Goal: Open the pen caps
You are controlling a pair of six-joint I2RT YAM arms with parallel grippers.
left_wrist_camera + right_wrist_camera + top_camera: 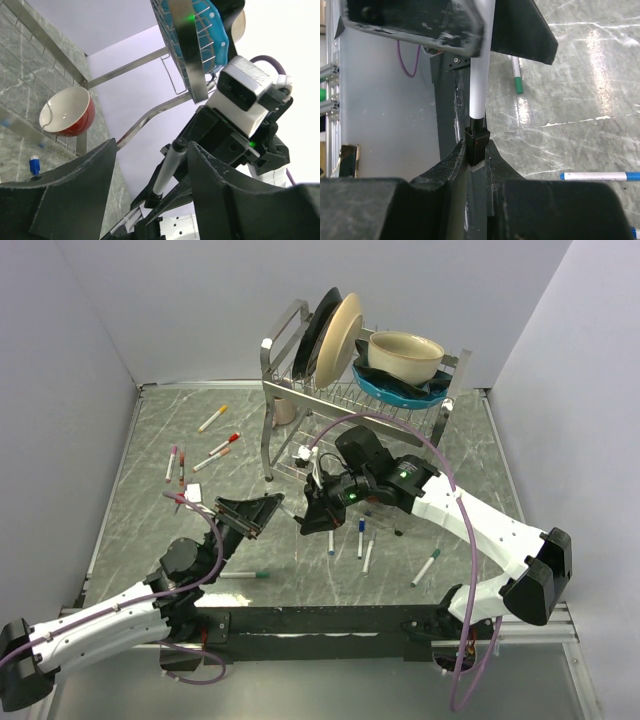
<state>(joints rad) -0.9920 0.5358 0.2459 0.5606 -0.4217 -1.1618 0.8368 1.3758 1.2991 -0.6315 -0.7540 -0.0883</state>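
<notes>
I should close my left gripper on the white pen body [167,170], because the pen body's black end [179,145] reaches back between both fingers, level with their ends.
In the right wrist view my right gripper [477,150] is shut on a black pen cap [477,142]. The white pen barrel [480,85] runs up from the cap into my left gripper [445,25]. The left wrist view shows my left gripper [152,150] open, with the white barrel [167,170] between its fingers, close to the right finger [210,175]. The black cap [151,197] sits at the barrel's far end in the right gripper's jaws. From above, the left gripper [262,515] and the right gripper [308,520] meet tip to tip over the table's middle.
Capped pens lie about the table: yellow [213,418], red [225,443], pink [172,462], green [245,574], another green [427,566], blue [360,538]. A metal dish rack [300,390] with plates and bowls stands at the back. A red bowl [67,112] sits under it.
</notes>
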